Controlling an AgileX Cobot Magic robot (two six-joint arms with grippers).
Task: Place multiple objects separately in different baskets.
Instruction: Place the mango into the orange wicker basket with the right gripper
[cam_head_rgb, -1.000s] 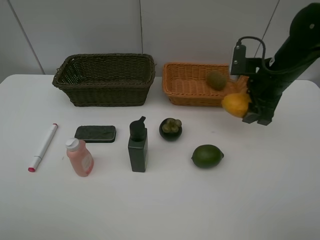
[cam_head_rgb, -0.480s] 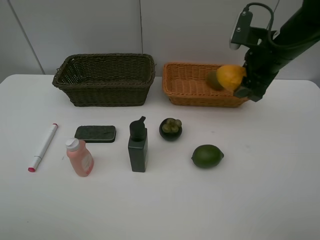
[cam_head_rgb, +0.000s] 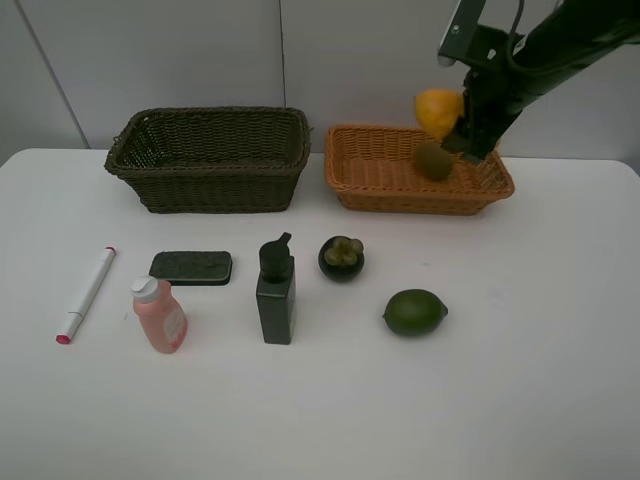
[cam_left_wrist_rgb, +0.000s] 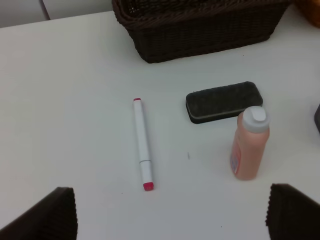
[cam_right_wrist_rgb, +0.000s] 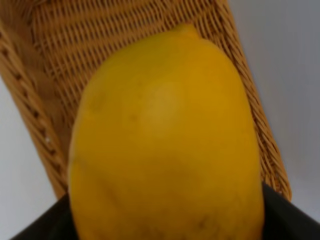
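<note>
The yellow mango (cam_head_rgb: 438, 109) is still above the bottom of the orange-tan basket (cam_head_rgb: 372, 175). I will lower the mango farther in before I open my right gripper.
My right gripper (cam_head_rgb: 462, 128) is shut on the yellow mango (cam_head_rgb: 438, 109) and holds it in the air over the orange-tan basket (cam_head_rgb: 372, 175). The mango (cam_right_wrist_rgb: 165, 140) fills the right wrist view, with the basket's weave (cam_right_wrist_rgb: 55, 60) below it. A brown kiwi (cam_head_rgb: 433, 160) lies in that basket. The dark basket (cam_head_rgb: 208, 158) stands to its left. On the table are the lime (cam_head_rgb: 414, 312), mangosteen (cam_head_rgb: 341, 257), black pump bottle (cam_head_rgb: 275, 292), black block (cam_head_rgb: 191, 267), pink bottle (cam_head_rgb: 160, 316) and marker (cam_head_rgb: 86, 294). My left gripper (cam_left_wrist_rgb: 172, 220) is open above the marker (cam_left_wrist_rgb: 142, 145) and touches nothing.
The left wrist view also shows the black block (cam_left_wrist_rgb: 224, 102), the pink bottle (cam_left_wrist_rgb: 249, 145) and the dark basket (cam_left_wrist_rgb: 200, 30). A grey wall stands behind both baskets. The white table (cam_head_rgb: 520, 380) reaches toward the front right.
My right gripper has lifted the mango from beside the orange basket's front right corner, up and to the left, so it now hangs over the basket's back. Nothing else moved.
</note>
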